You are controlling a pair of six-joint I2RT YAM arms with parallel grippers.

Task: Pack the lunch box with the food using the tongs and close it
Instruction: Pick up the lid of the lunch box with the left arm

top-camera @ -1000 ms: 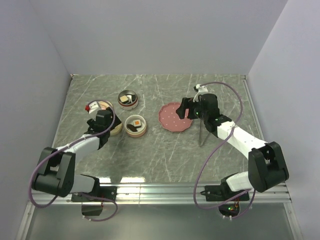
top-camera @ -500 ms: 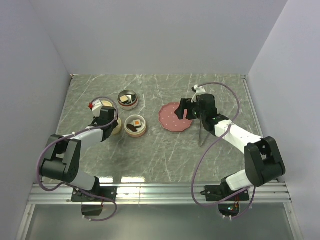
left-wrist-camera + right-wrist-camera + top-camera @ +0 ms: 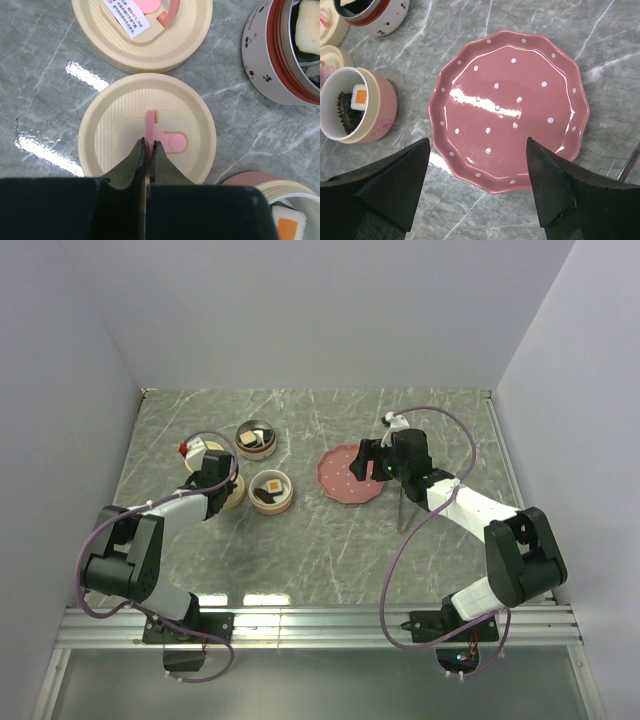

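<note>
The cream lid would come up with my left gripper if I lifted it now, because the fingers are pinching the lid's raised pink handle.
The lunch box stands in open parts. In the left wrist view, my left gripper [image 3: 148, 145] is shut on the pink handle [image 3: 167, 141] of a cream lid [image 3: 107, 135]. A second cream lid [image 3: 95, 30] lies just beyond. The grey-walled tier [image 3: 272, 65] and the pink tier [image 3: 382, 107] hold the food, including an orange-topped piece [image 3: 360, 95] and a dark piece [image 3: 344, 114]. My right gripper [image 3: 478, 144] hangs open over the near rim of the empty pink plate [image 3: 510, 100]. The tongs [image 3: 402, 506] lie on the table right of the plate.
From above, the two tiers [image 3: 256, 437] [image 3: 271, 491] sit between the lids [image 3: 204, 451] and the pink plate [image 3: 348, 476]. Grey walls enclose the marble table [image 3: 320, 550] on three sides. A purple cable loops over each arm.
My left gripper has reached over the nearer cream lid and closed from open onto its pink handle. The right arm has edged slightly left over the plate, still open.
</note>
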